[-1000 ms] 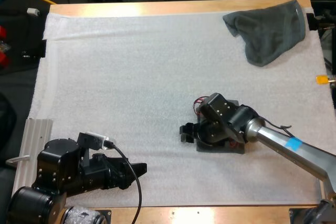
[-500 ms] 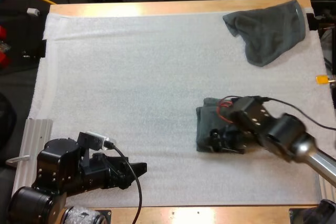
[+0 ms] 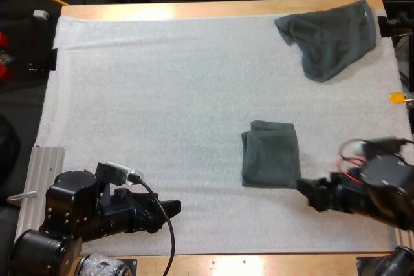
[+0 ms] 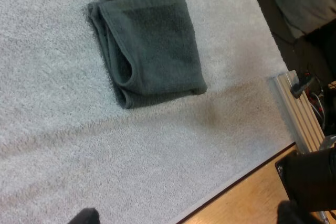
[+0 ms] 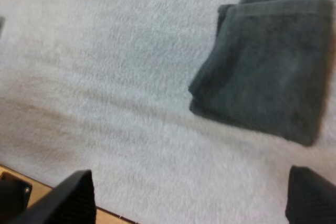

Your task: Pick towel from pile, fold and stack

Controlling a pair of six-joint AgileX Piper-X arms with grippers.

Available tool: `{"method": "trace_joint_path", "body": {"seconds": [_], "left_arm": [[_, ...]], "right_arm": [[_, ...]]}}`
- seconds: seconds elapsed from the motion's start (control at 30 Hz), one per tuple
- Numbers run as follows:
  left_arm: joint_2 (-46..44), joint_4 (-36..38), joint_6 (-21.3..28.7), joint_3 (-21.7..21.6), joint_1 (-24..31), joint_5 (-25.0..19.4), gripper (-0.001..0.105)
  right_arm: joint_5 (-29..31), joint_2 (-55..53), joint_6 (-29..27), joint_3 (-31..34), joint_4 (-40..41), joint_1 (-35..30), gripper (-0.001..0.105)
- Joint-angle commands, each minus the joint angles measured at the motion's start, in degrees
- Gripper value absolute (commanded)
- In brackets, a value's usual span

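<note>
I will grab the towel's layered side edge (image 3: 245,159) (image 4: 114,59) with my left gripper next. The layers gape and stand up there, while the rest of the folded towel lies flat.
A folded dark grey-green towel (image 3: 270,154) lies flat on the white mat (image 3: 162,95), right of centre. A crumpled towel (image 3: 330,37) of the same colour sits at the mat's far right corner. My right gripper (image 3: 314,194) hovers just off the folded towel's near right corner, open and holding nothing. In the right wrist view its fingers (image 5: 73,198) stand wide apart, with the folded towel (image 5: 273,72) beyond them. My left gripper (image 3: 169,208) is raised near the front left edge, open. The left wrist view looks across the mat at the folded towel (image 4: 147,40).
The wooden table edge (image 3: 213,10) frames the mat. A ribbed metal plate (image 3: 40,179) lies at the left front beside my left arm. Open mat spreads between the two towels and across the left half.
My right gripper has drawn back from over the folded towel toward the front right, leaving the towel uncovered. The left arm and the crumpled towel have not moved.
</note>
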Motion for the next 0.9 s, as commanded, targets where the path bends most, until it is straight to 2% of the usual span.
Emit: {"method": "trace_joint_path", "body": {"seconds": [0.0, 0.17, 0.23, 0.43, 0.73, 0.87], "left_arm": [[-0.1, -0.28, 0.33, -0.3, -0.07, 0.26, 0.065], [-0.1, -0.28, 1.14, -0.3, -0.07, 0.26, 0.065], [-0.1, -0.59, 2.14, -0.3, -0.07, 0.26, 0.07], [1.52, -6.36, 1.19, -0.3, -0.07, 0.26, 0.072], [13.71, -17.04, -0.17, -0.3, -0.88, 0.63, 0.072], [22.64, -21.66, -0.17, -0.3, -3.43, 1.29, 0.072]], "right_arm": [[1.1, -1.57, 0.8, -0.1, 2.31, 0.0, 0.071], [4.33, -7.46, 2.59, -0.1, 8.6, 0.0, 0.071], [5.82, -9.17, 2.63, -0.1, 10.32, 0.0, 0.071], [7.92, -10.81, 2.7, -0.1, 11.61, 0.0, 0.071], [9.32, -10.66, 2.7, -0.1, 11.61, 0.0, 0.071], [9.32, -10.66, 2.7, -0.1, 11.61, 0.0, 0.071]]}}
